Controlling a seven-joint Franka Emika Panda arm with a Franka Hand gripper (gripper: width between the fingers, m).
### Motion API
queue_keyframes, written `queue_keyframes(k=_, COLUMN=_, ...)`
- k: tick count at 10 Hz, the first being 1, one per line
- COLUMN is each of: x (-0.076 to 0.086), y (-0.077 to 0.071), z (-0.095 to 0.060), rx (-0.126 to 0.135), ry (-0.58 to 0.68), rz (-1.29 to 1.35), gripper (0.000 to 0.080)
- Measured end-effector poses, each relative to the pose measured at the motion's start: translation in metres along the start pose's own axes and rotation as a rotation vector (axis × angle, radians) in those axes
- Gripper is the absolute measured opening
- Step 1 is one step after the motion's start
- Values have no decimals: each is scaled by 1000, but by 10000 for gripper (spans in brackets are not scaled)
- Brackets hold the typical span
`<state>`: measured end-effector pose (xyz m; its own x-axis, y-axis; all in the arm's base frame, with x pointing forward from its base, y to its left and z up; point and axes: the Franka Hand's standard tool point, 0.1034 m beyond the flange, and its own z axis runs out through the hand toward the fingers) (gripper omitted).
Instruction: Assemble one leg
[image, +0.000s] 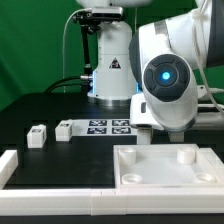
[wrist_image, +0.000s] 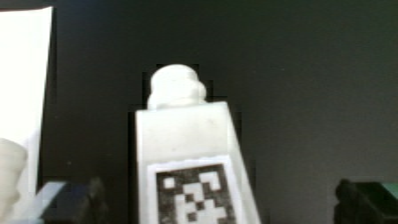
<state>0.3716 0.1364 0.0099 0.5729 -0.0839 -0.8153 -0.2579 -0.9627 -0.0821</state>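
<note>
My gripper closes on the leg next, since its dark fingers stand low on both sides of the white leg's tagged body. Closing now would catch the leg.
In the wrist view a small white leg with a black-and-white tag on its face lies on the black table, its rounded tip pointing away from the camera. My gripper is open, with one dark finger on each side of the leg and gaps to both. In the exterior view the arm's body partly hides the gripper and this leg. Two more small white legs lie on the table at the exterior view's left. The large white square tabletop lies at the front right.
The marker board lies mid-table, left of the gripper. A white L-shaped rail runs along the front left. A white part's edge shows beside the leg in the wrist view. The robot base stands at the back.
</note>
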Motion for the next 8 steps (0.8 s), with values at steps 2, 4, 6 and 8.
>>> queue_keyframes(k=2, x=0, y=-2, z=0, rx=-3, ry=0, rz=-3, gripper=649)
queue_keyframes(k=4, x=0, y=-1, z=-1, rx=-2, ry=2, rz=-4, gripper=558)
queue_keyframes(k=6, x=0, y=-1, z=-1, rx=-2, ry=2, rz=-4, gripper=290)
queue_keyframes(k=8, x=0, y=-1, z=-1, rx=-2, ry=2, rz=-4, gripper=290)
